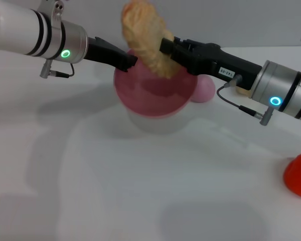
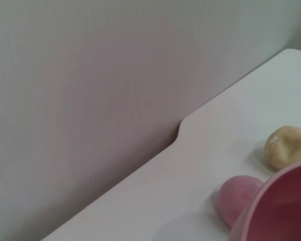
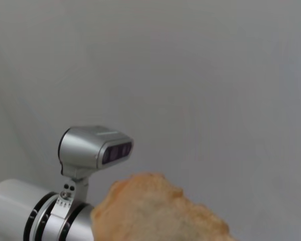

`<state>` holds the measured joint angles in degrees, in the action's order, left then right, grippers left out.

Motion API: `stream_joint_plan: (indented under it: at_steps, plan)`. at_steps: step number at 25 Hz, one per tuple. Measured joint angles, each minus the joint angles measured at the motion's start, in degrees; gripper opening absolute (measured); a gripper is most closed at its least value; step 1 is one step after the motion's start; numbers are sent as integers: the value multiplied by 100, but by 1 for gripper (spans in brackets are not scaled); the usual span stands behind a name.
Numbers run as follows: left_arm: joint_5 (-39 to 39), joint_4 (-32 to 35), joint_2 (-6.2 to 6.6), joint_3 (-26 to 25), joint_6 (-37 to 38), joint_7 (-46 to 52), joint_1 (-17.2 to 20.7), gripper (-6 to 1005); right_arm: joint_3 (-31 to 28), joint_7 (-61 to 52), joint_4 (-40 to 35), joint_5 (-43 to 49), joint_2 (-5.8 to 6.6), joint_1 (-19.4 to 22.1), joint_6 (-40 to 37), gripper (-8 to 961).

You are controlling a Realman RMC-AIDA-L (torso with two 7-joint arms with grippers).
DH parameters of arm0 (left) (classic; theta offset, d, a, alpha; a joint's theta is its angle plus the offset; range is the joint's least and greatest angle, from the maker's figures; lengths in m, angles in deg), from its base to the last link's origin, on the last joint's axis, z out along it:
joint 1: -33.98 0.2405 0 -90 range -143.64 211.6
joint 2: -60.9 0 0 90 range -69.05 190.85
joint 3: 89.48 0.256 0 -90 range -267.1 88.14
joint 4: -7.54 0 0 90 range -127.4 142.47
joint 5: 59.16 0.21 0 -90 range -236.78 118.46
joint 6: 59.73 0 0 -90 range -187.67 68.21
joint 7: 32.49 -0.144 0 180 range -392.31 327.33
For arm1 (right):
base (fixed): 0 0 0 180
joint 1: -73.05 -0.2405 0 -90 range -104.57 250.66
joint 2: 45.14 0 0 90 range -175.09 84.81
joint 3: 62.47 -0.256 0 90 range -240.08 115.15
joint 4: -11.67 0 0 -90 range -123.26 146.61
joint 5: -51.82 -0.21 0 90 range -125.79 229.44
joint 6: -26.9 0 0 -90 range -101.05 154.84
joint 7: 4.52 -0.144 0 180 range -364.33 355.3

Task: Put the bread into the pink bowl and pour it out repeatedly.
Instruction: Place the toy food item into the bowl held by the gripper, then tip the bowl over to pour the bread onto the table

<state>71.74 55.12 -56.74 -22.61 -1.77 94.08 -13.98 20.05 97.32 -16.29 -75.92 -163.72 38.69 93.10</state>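
The bread's lower end hangs in over the pink bowl's opening and the bread would rest in the bowl, so it is time for my right gripper to release it now.
The pink bowl (image 1: 155,95) is at the table's far middle, its opening tilted toward me, with a shadow under it. My left gripper (image 1: 128,61) is shut on its left rim. The bread (image 1: 143,35) stands nearly upright over the bowl, its lower end just inside the rim. My right gripper (image 1: 166,49) reaches in from the right and is shut on the loaf's lower half. The left wrist view shows the bowl's rim (image 2: 281,206), a pink dome and a beige bun. The bread's top (image 3: 155,208) fills the right wrist view's lower edge.
A small solid pink dome (image 1: 204,89) (image 2: 238,196) lies just right of the bowl, under the right arm. A beige bun (image 2: 287,146) sits beyond it. A red object (image 1: 298,174) is at the table's right edge. A grey wall stands close behind the table.
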Motion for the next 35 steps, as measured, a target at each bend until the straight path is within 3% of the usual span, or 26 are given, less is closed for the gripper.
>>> stream_joint_plan:
  at_steps: [6, 9, 15, 28, 35]
  plan:
    - [6, -11, 9, 0, -35, -21, -16, 62, 0, -38, 2, 127, 2, -67, -16, 164]
    - [6, -19, 14, 0, -53, -36, -18, 62, 0, -62, 3, 131, 2, -74, -52, 367]
    - [6, -38, 18, 0, -107, -42, -17, 62, 0, -78, -13, 144, 2, -86, -93, 567]
    - [172, -48, 15, -30, -127, -7, -25, 63, 0, 87, -521, 281, -14, 41, -41, 603]
    - [174, -45, 20, -53, -171, -3, 6, 63, -78, 998, -1537, 276, -27, 582, -84, 603]
